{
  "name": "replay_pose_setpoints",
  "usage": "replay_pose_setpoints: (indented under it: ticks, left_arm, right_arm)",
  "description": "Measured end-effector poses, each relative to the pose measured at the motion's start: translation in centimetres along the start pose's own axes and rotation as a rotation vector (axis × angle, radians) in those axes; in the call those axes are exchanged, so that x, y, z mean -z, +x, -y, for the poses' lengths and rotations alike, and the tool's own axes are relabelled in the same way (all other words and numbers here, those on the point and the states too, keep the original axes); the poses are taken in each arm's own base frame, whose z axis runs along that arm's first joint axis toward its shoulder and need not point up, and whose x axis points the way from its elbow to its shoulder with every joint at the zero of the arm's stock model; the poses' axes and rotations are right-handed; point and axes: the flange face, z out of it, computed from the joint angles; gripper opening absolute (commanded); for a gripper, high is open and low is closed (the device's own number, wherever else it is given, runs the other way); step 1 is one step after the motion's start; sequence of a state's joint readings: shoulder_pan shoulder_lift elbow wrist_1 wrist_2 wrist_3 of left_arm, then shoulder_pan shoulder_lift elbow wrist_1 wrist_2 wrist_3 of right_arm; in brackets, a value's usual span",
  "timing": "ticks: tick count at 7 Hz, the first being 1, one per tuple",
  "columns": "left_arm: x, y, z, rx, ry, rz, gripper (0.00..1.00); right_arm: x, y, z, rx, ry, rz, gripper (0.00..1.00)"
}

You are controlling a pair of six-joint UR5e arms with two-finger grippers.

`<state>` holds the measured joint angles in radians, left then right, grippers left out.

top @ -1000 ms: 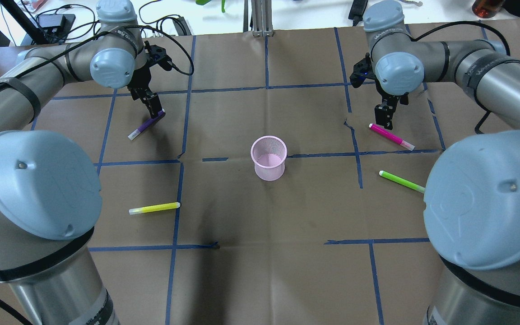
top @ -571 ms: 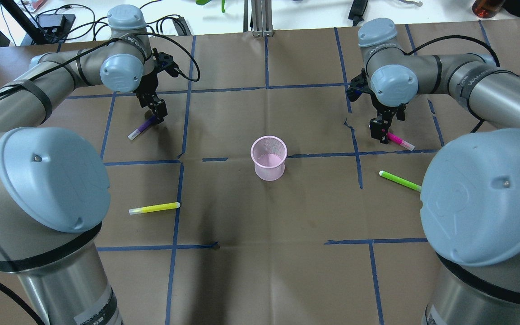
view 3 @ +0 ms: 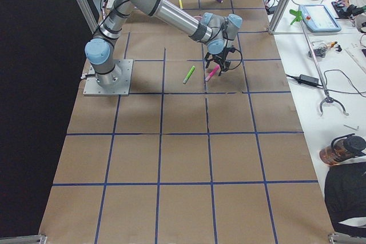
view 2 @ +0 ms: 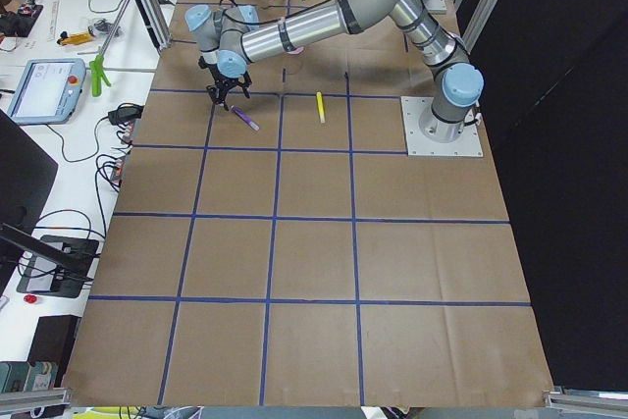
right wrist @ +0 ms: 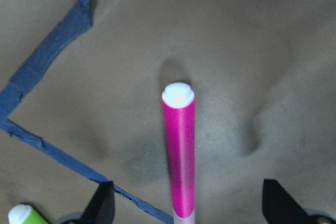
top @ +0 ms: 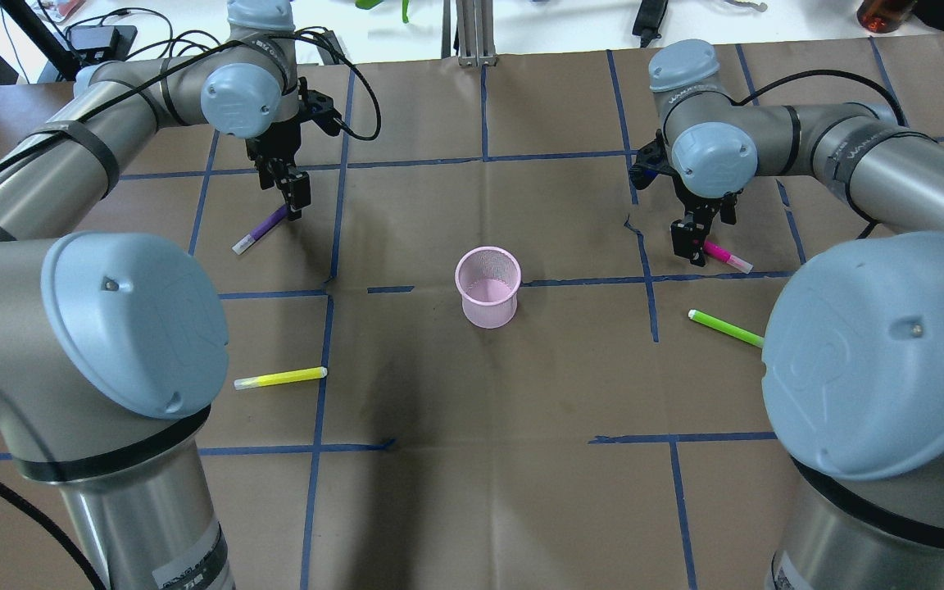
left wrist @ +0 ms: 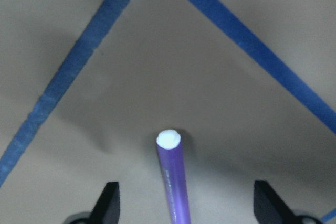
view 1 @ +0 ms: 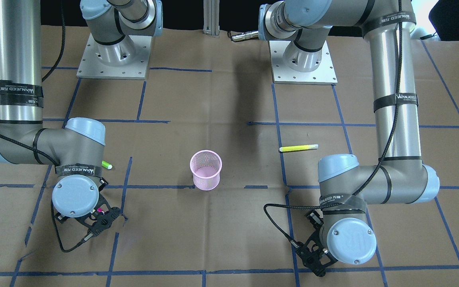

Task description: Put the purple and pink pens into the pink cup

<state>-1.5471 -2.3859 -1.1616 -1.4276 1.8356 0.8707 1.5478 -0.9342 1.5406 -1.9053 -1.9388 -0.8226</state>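
Observation:
My right gripper has both fingers down to the blue tape's level [right wrist: 137,202] on either side of the pink pen's body [right wrist: 182,184], so it needs to close now.
The purple pen [top: 263,227] lies on the table at the far left. My left gripper [top: 295,199] is open and straddles its far end. In the left wrist view the pen [left wrist: 174,182] lies between the two spread fingertips [left wrist: 109,201]. The pink pen [top: 723,256] lies at the far right. My right gripper [top: 689,242] is open and straddles its left end. In the right wrist view the pen [right wrist: 180,156] lies between the fingertips [right wrist: 103,201]. The pink mesh cup [top: 487,287] stands upright and empty at the table's middle.
A yellow pen [top: 279,378] lies at the near left. A green pen [top: 726,328] lies near the right arm, just below the pink pen; its tip shows in the right wrist view [right wrist: 21,216]. Blue tape lines cross the brown paper.
Both wrists have swung and the right one has lowered. The right gripper came down from beside the pink pen's end to straddle it. The left gripper has stayed over the purple pen's end. Neither pen has moved.

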Motion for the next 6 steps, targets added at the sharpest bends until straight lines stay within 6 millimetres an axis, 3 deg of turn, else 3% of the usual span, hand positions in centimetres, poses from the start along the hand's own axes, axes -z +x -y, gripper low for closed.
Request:
replay_pose_setpoints:
  ticks: [1, 2, 3, 4, 5, 6]
  left_arm:
    - [-0.87, -0.19, 0.59, -0.002, -0.028, 0.000, 0.92]
    - [-1.32, -0.13, 0.98, -0.007, -0.044, -0.003, 0.66]
    - [-1.57, -0.02, 1.15, -0.012, -0.056, -0.008, 0.30]
    - [-1.65, 0.02, 1.19, -0.014, -0.060, -0.010, 0.10]
    - [-1.61, 0.17, 1.25, -0.016, -0.062, -0.010, 0.00]
    - [-1.62, 0.35, 1.35, -0.019, -0.067, -0.008, 0.00]
  right_arm:
    - [0.02, 0.03, 0.10, -0.002, 0.009, -0.001, 1.00]
    - [-0.01, 0.08, 0.22, -0.003, 0.016, -0.002, 0.94]
    - [-0.12, 0.08, 0.35, -0.001, 0.021, 0.000, 0.85]
    - [-0.17, 0.05, 0.43, 0.001, 0.025, 0.004, 0.65]
    - [-0.16, 0.05, 0.45, 0.002, 0.028, 0.006, 0.52]
    - [-0.14, 0.04, 0.45, 0.003, 0.028, 0.007, 0.33]
